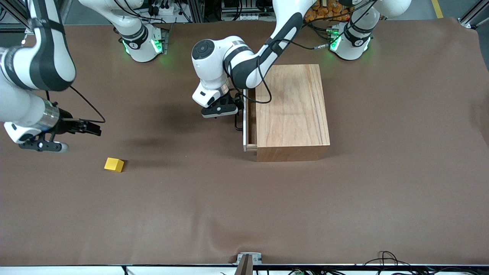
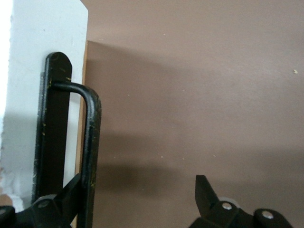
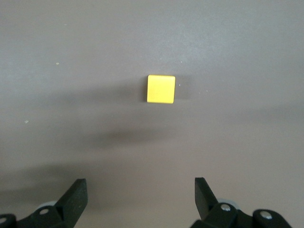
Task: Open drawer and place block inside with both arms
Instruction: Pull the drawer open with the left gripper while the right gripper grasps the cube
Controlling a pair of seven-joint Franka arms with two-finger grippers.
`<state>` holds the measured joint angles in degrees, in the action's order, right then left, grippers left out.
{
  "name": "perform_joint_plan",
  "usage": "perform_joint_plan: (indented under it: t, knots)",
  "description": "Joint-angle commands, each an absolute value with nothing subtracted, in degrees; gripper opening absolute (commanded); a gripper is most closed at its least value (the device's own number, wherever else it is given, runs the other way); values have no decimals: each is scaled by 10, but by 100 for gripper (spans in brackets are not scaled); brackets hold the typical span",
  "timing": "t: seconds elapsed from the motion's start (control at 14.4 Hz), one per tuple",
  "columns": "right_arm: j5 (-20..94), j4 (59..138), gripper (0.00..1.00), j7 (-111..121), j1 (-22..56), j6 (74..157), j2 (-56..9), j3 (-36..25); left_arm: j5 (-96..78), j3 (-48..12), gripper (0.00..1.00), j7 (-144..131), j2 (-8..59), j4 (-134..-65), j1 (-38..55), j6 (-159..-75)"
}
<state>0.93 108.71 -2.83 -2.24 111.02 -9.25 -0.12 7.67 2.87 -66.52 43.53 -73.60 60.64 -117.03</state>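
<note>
The block needs to go into the drawer, so my right gripper needs to grab the yellow block by two opposite sides next.
The drawer of the light-wood box is pulled out a little. Its black wire handle faces the right arm's end of the table. My left gripper is open at the handle. In the left wrist view one finger sits between the handle bar and the white front panel, and the other finger stands well apart. The yellow block lies on the table. My right gripper is open and empty above the table beside the block, which shows ahead of it.
A brown cloth covers the table. The two arm bases glow green at the table edge farthest from the front camera. A small clamp sits at the edge nearest it.
</note>
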Motion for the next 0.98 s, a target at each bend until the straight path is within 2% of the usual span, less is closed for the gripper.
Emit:
perform_joint_plan:
  t: [0.0, 0.42, 0.7, 0.91]
  knots:
    - [-3, 1077, 100, -31, -29, 1142, -130, 1, 84, 25, 100, -676, 443, -721, 616, -1187]
    - [6, 1049, 100, -38, -40, 1279, -249, -1, 84, 25, 100, -674, 445, -722, 625, -1224]
    - [10, 1060, 100, -39, -49, 1294, -299, 0, 84, 25, 100, -674, 444, -722, 628, -1238]
    - [37, 1061, 100, -39, -51, 1295, -308, 0, 83, 18, 100, -674, 444, -721, 628, -1258]
